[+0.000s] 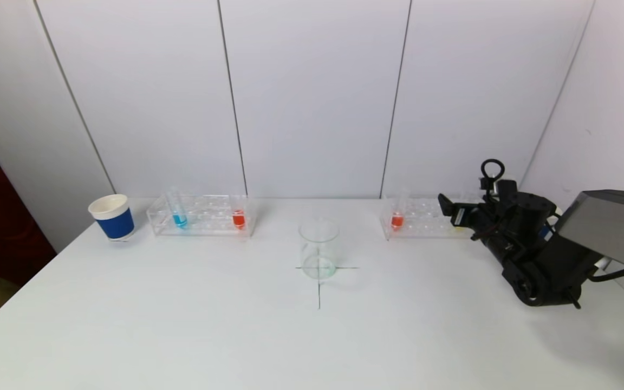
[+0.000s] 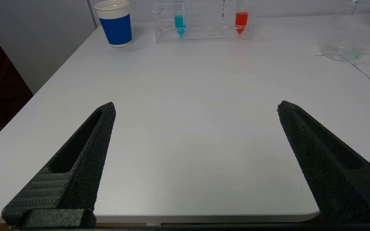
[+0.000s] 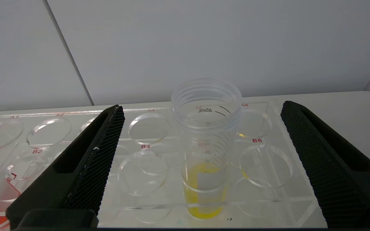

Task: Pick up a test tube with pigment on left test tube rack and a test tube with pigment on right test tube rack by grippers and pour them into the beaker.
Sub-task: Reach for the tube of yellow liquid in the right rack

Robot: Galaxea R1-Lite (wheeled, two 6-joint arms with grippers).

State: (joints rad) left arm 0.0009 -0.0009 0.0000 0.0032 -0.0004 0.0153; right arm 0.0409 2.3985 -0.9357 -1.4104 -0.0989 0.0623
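Note:
The right gripper grabs the yellow tube by the upper part under its rim (image 3: 207,142) next, since the rack closes around the tube's lower half.
The left rack (image 1: 203,216) holds a blue-pigment tube (image 1: 179,215) and a red-pigment tube (image 1: 239,216). The right rack (image 1: 426,219) holds a red-pigment tube (image 1: 397,218). In the right wrist view a tube with yellow pigment (image 3: 204,179) stands upright in that rack (image 3: 146,146). My right gripper (image 3: 201,107) is open, its fingers on either side of the yellow tube and apart from it. In the head view this gripper (image 1: 455,214) is at the right rack. The glass beaker (image 1: 319,249) stands mid-table. My left gripper (image 2: 196,107) is open and empty over the table's front edge.
A blue and white paper cup (image 1: 111,216) stands left of the left rack. The beaker sits on a black cross mark (image 1: 319,287). White wall panels rise just behind both racks. The beaker also shows in the left wrist view (image 2: 348,35).

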